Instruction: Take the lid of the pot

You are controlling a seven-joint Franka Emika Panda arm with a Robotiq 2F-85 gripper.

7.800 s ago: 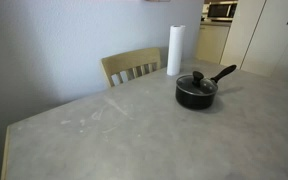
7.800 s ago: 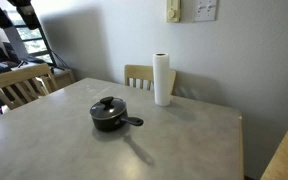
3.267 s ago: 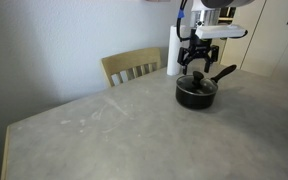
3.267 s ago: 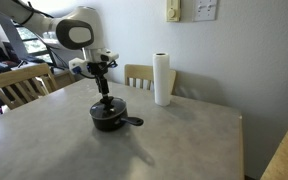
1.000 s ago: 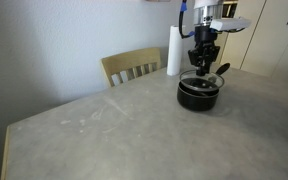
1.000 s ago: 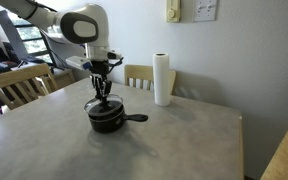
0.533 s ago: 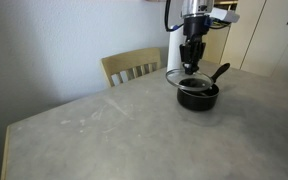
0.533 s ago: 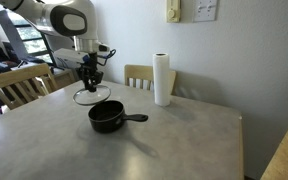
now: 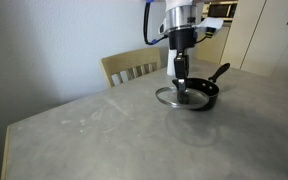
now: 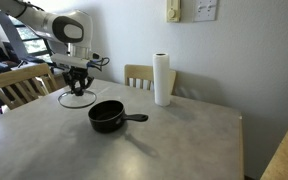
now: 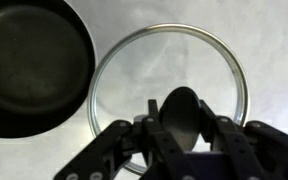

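My gripper should keep hold of the lid and lower it about 10 cm until it rests on the table before letting go, because the lid's metal rim is hanging over the table, beside the pot.
My gripper (image 9: 180, 84) (image 10: 79, 88) is shut on the small black knob (image 11: 181, 108) of the lid (image 9: 174, 98) (image 10: 77, 100). The lid is a round glass disc with a thin metal rim (image 11: 134, 68), held level and low over the table beside the pot. In the wrist view the gripper (image 11: 181, 118) has a finger on either side of the knob. The pot (image 9: 200, 93) (image 10: 107, 116) (image 11: 29, 65) is a small black saucepan. It stands uncovered on the table, its long handle (image 9: 220, 73) (image 10: 135, 118) sticking out.
In an exterior view a tall white paper roll (image 10: 163, 80) stands behind the pot near a wooden chair (image 10: 137, 77). Another chair (image 10: 19, 86) is at the table's far side. A chair back (image 9: 131, 67) shows behind the grey table (image 9: 94, 130).
The lid has come off the pot: the gripper lifted it by the knob and carried it sideways and down, away from the pot. The pot stayed put.
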